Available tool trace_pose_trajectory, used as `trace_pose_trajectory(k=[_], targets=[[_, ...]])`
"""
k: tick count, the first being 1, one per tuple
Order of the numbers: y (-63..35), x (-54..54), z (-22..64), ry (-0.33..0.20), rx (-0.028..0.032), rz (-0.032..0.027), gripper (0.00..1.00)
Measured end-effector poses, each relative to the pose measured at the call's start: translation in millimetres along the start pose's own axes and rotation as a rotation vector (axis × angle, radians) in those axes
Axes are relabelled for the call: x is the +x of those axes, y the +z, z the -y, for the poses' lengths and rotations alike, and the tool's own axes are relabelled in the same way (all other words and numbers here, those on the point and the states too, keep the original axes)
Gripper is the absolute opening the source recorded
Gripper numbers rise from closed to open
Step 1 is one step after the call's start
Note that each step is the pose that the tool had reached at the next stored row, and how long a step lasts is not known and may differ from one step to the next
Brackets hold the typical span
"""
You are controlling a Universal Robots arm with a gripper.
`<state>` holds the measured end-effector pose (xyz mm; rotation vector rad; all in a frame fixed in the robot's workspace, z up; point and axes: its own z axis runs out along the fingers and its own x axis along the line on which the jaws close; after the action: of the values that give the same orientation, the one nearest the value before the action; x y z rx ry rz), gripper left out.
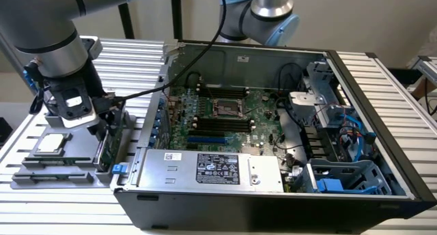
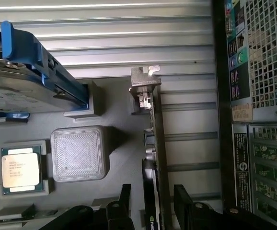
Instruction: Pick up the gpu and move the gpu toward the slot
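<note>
Next, my gripper grips the GPU (image 1: 108,153) by the middle of its upper edge (image 1: 109,134), where both its sides stand free, since the grey holder hems in the GPU's ends.
The gpu (image 2: 154,143) stands on edge in a grey holder (image 2: 119,158), seen edge-on with its silver end bracket (image 2: 143,86) at the far end. My gripper (image 2: 154,201) is open and straddles the card, one black finger (image 2: 124,196) on each side with a small gap to the board. In the exterior view the gripper (image 1: 109,123) hangs over the gpu (image 1: 108,153) at the exterior view's left, outside the computer case. The blue slot (image 1: 206,141) lies on the motherboard inside the open case, to the right of the card.
A silver CPU chip (image 1: 51,143) and a ribbed grey block (image 2: 78,153) sit in the holder beside the card. A hard drive with blue rails (image 2: 18,91) lies nearby. The case wall (image 2: 253,96) stands close to the card. A power supply (image 1: 212,168) fills the case front.
</note>
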<state>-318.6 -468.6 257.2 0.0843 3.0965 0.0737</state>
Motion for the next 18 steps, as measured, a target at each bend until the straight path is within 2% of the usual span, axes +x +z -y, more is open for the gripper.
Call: trace_pose_trajectory(k=[18], targets=[[12.5, 0.7, -1.2, -0.008, -0.0004, 0.0012, 0.48]])
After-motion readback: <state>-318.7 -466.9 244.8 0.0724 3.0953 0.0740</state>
